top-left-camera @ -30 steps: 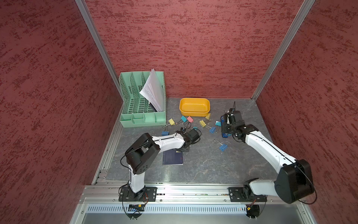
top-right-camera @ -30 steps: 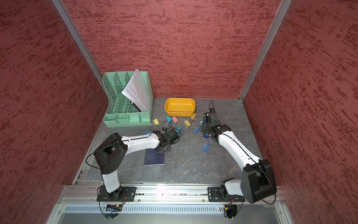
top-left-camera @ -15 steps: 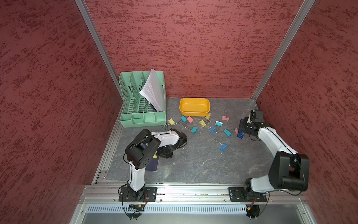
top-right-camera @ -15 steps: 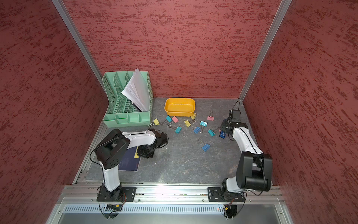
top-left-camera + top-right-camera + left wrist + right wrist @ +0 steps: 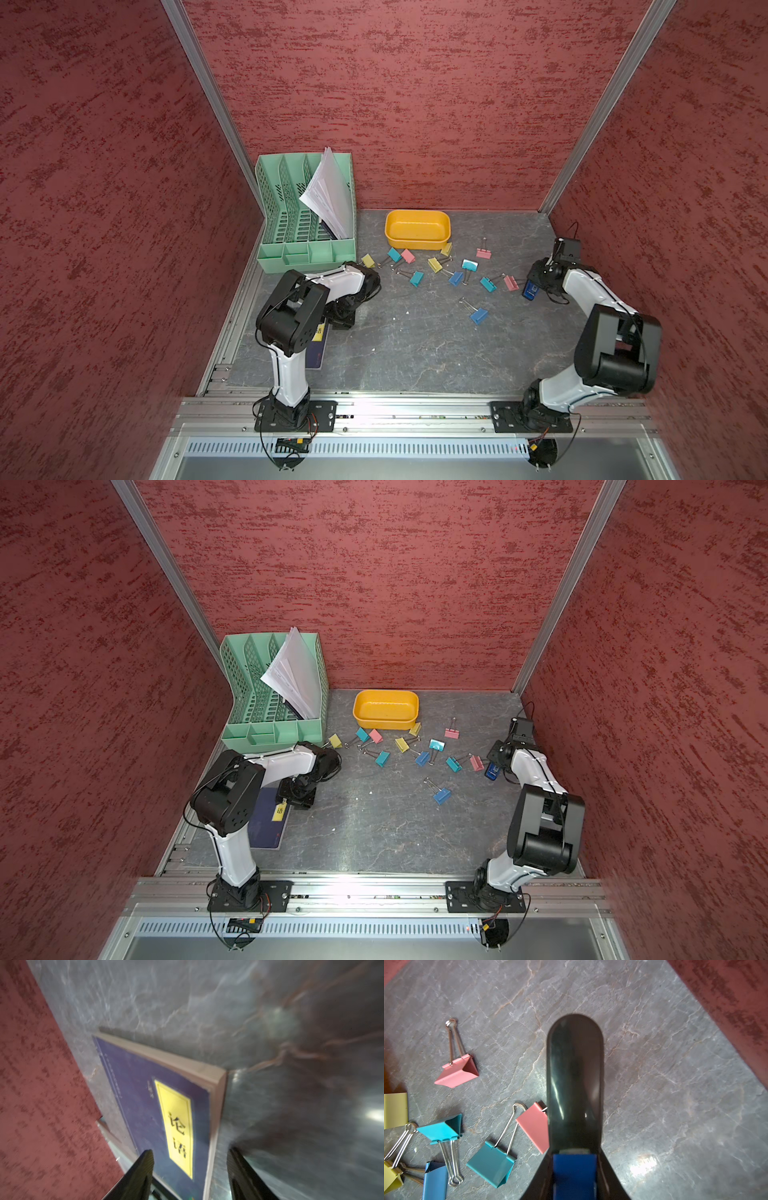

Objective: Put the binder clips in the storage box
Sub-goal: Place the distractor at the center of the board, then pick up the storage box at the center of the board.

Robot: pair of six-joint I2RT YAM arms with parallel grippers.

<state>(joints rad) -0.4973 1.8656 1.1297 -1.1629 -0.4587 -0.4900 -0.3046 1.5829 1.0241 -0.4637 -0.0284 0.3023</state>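
Note:
My right gripper should keep holding the blue stapler [image 5: 575, 1076], which partly covers the pink clip and would end against it if released now. I should first move it to the right, away from the clip, while lowering it about 3 cm and bringing it about 1 cm back toward my base, then let go.
Several binder clips in yellow [image 5: 368, 260], teal [image 5: 416, 279], pink [image 5: 483, 253] and blue [image 5: 478, 315] lie scattered on the grey table in front of the yellow-orange storage box [image 5: 417, 246], which shows in both top views [image 5: 385, 724]. My right gripper [image 5: 535, 286] stands at the clips' right end, shut on a blue stapler [image 5: 575, 1076]. A pink clip [image 5: 533, 1126] lies against the stapler's side, and a teal one [image 5: 491, 1163] lies beside it. My left gripper [image 5: 190, 1159] is open, low over a navy notebook [image 5: 145, 1095] at the front left, holding nothing.
A mint-green file organizer [image 5: 305, 220] with white papers stands in the back left corner. The notebook [image 5: 266, 825] lies partly under my left arm. Red walls close in on both sides, and the right arm is near the right wall.
The left gripper pulled back from the clips toward the front left, sliding the notebook along, then opened. The right arm carried the stapler from among the clips to the right.

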